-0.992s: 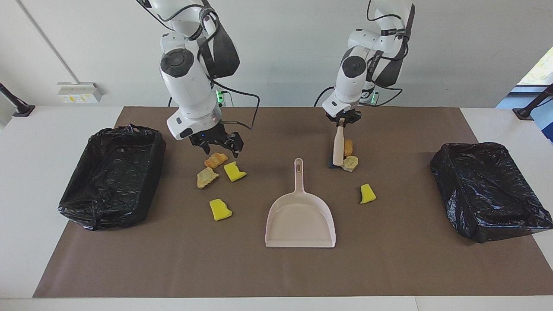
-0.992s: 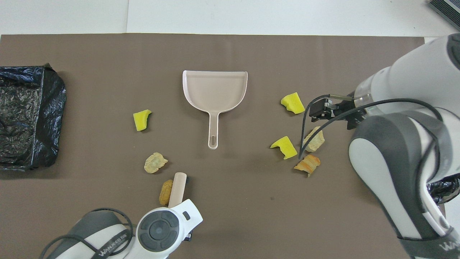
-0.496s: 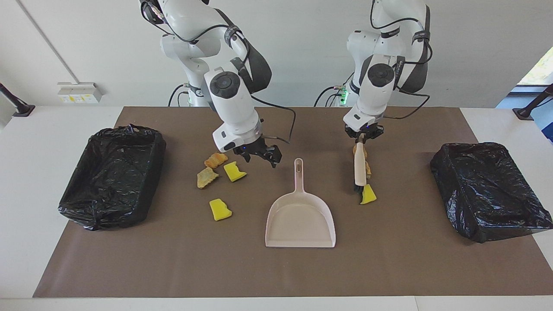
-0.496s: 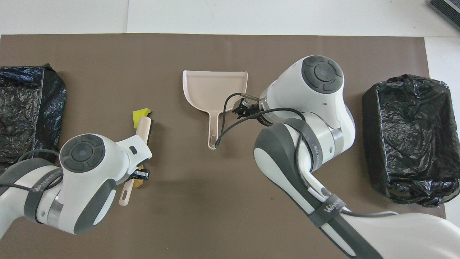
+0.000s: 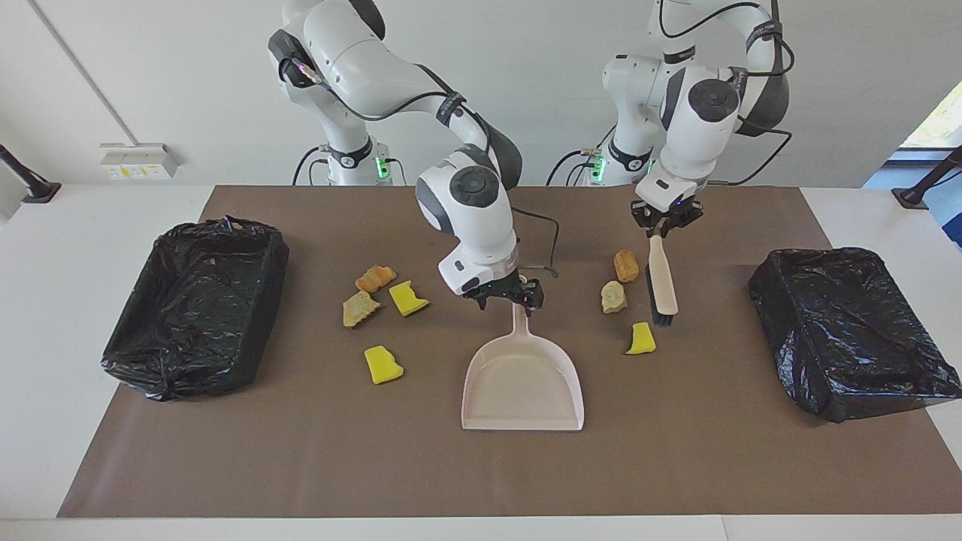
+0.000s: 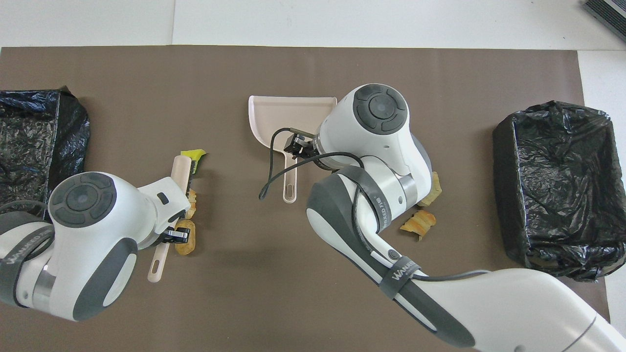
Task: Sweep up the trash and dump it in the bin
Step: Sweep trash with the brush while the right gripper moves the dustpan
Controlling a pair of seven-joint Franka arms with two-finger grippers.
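Note:
Next, the right gripper grips the dustpan by its narrow handle [image 6: 290, 185], since its flat pan spreads far wider than my open fingers.
The beige dustpan [image 5: 522, 383] lies flat mid-mat, its handle pointing toward the robots; it also shows in the overhead view [image 6: 293, 117]. My right gripper [image 5: 511, 294] is open, its fingers still above the dustpan's handle. My left gripper [image 5: 663, 228] is shut on the beige hand brush [image 5: 662, 282], bristles down beside a yellow sponge scrap [image 5: 640, 339] and two bread pieces [image 5: 613, 297]. Several more trash scraps, yellow [image 5: 408, 298] and golden-brown [image 5: 374, 278], lie toward the right arm's end. In the overhead view the arms hide part of the trash.
A bin lined with black bag [image 5: 195, 304] stands at the right arm's end of the brown mat, another [image 5: 849, 330] at the left arm's end. Both also show in the overhead view [image 6: 552, 181], [image 6: 34, 156].
My right gripper has moved from beside the scrap cluster to the dustpan's handle end. My left gripper has swung the brush toward the left arm's end, uncovering the two bread pieces.

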